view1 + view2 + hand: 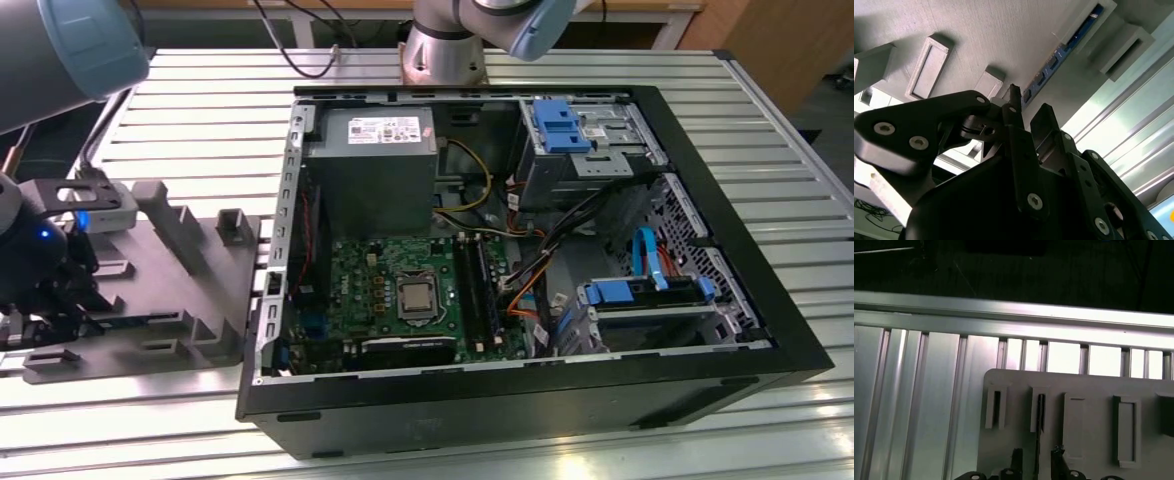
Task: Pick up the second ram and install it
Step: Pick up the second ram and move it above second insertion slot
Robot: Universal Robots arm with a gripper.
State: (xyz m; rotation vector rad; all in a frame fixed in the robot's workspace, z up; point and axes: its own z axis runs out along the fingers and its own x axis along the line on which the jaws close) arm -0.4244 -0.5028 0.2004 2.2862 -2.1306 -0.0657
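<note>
I should next pick up the second ram by its exposed middle part (1037, 463) to install it, because the sides of the tray's slot fit tightly around the ram's end.
The second ram (1039, 412) is a thin dark stick standing on edge in a slot of the grey holder tray (1094, 385). In the second wrist view the ram (1064, 50) shows as a dark strip with bluish chips running across the tray (979, 30). My gripper (1036, 456) is open, one finger on each side of the ram's line, a gap on both sides. The same open gripper (1027, 107) hangs just off the tray. In the exterior view the gripper (54, 305) is low over the tray (174, 270) at that view's left.
An open computer case (534, 390) lies at the middle of the slatted metal table (200, 110). Its green motherboard (387, 275) carries long black slot rails (477, 290), with cables, a power supply (374, 160) and drive bays (641, 300) around. The arm's base (441, 50) stands behind the case.
</note>
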